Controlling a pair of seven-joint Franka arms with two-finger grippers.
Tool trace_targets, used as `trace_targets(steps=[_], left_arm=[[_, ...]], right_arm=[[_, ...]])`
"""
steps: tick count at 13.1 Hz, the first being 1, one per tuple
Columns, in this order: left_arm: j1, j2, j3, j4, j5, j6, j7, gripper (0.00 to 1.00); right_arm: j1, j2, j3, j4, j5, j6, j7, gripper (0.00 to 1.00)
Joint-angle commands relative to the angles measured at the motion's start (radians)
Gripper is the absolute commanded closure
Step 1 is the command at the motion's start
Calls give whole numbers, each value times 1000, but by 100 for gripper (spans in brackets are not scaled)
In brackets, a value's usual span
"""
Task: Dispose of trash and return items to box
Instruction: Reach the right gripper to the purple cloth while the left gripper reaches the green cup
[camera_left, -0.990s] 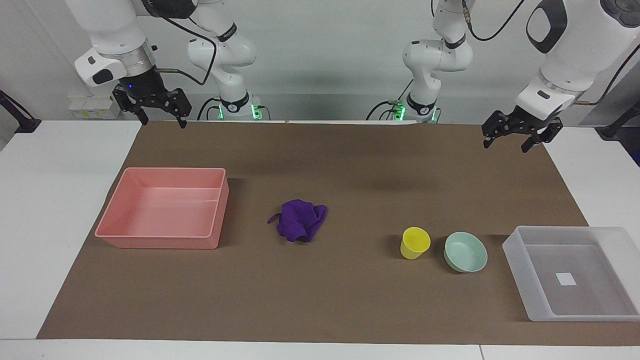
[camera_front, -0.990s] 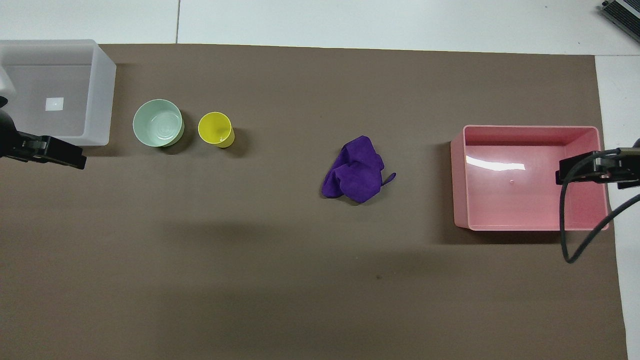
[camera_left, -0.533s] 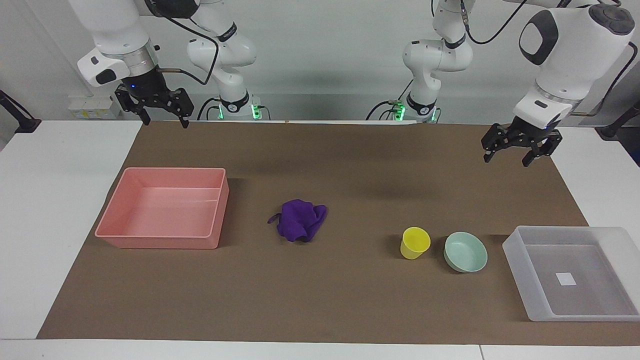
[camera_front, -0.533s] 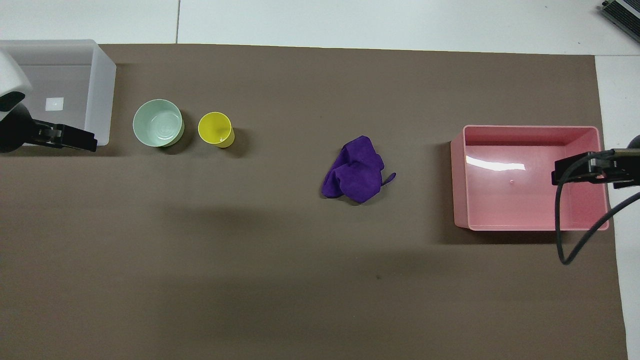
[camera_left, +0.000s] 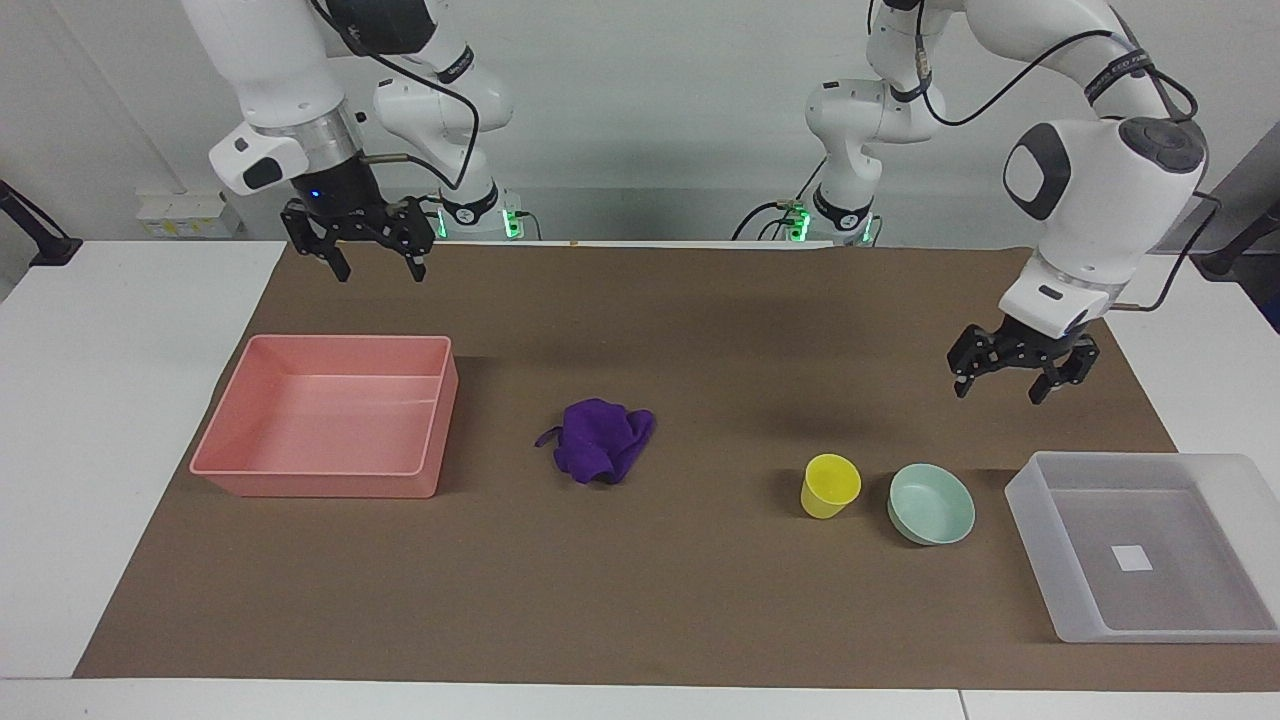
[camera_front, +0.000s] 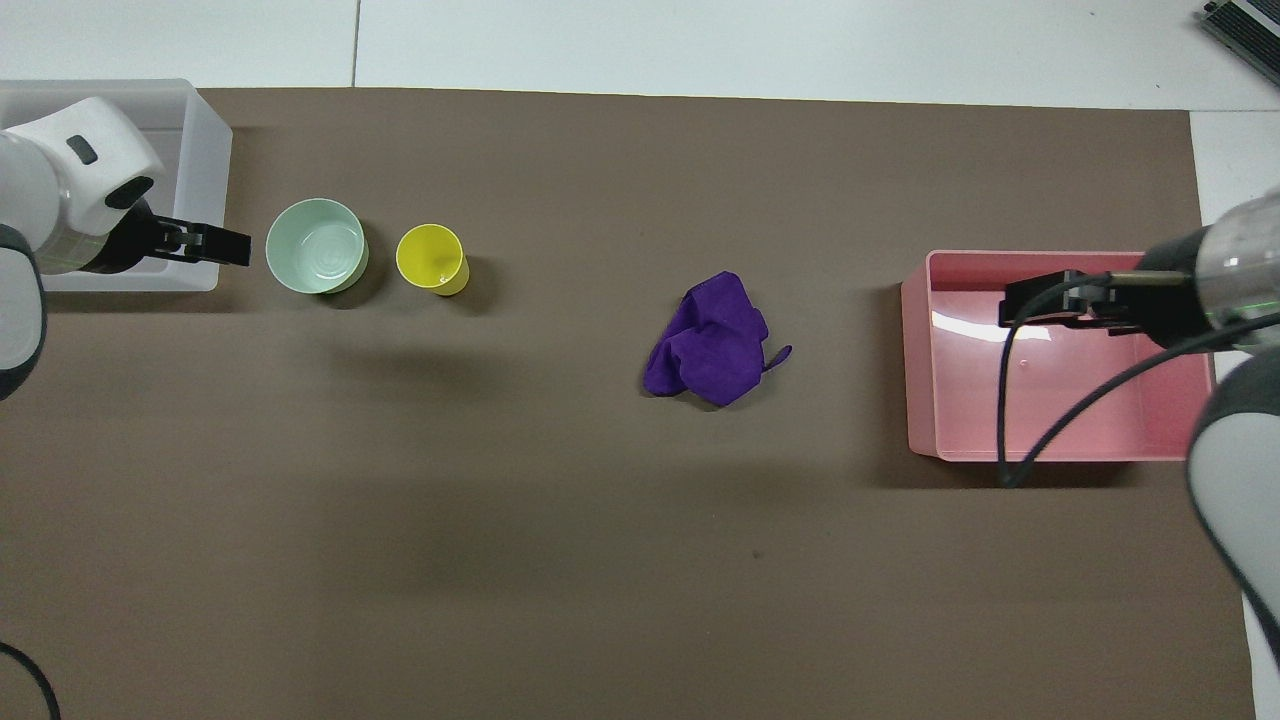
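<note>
I need to grip the bowl next with my left gripper, by the bowl's thin rim on the box side, because the bowl's round opening is wider than my fingers can spread.
The purple rag (camera_left: 600, 440) (camera_front: 712, 342) lies bunched on the brown mat at mid-table. The yellow cup (camera_left: 830, 485) (camera_front: 432, 258) stands upright beside the mint-green bowl (camera_left: 932, 503) (camera_front: 316, 246). The translucent box (camera_left: 1030, 500) (camera_front: 205, 170) sits beside the bowl at the left arm's end and holds only its white label. My left gripper (camera_left: 1008, 385) (camera_front: 235, 245) is open and empty, in the air over the mat between bowl and box. My right gripper (camera_left: 368, 262) (camera_front: 1015, 300) is open and empty, high up; in the overhead view it overlaps the pink tray.
The pink tray (camera_left: 320, 488) (camera_front: 915, 370) sits at the right arm's end of the mat with nothing in it. A black cable (camera_front: 1010, 440) hangs from the right arm over the tray. White table surface borders the mat.
The left gripper has come down and moved in from the table's end toward the bowl. The right gripper has moved toward the middle, over the tray. The objects have not moved.
</note>
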Motion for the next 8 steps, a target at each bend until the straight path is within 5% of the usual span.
trace_targets(steps=[1,8], left_arm=[[8,57,-4,-12,-13,107,-7,0],[26,226,-2,-12,-70,306,-4,0]], right_arm=[[99,71,9,-70,16,161,109,0],[251,295,9,-178,2,579,165,0]])
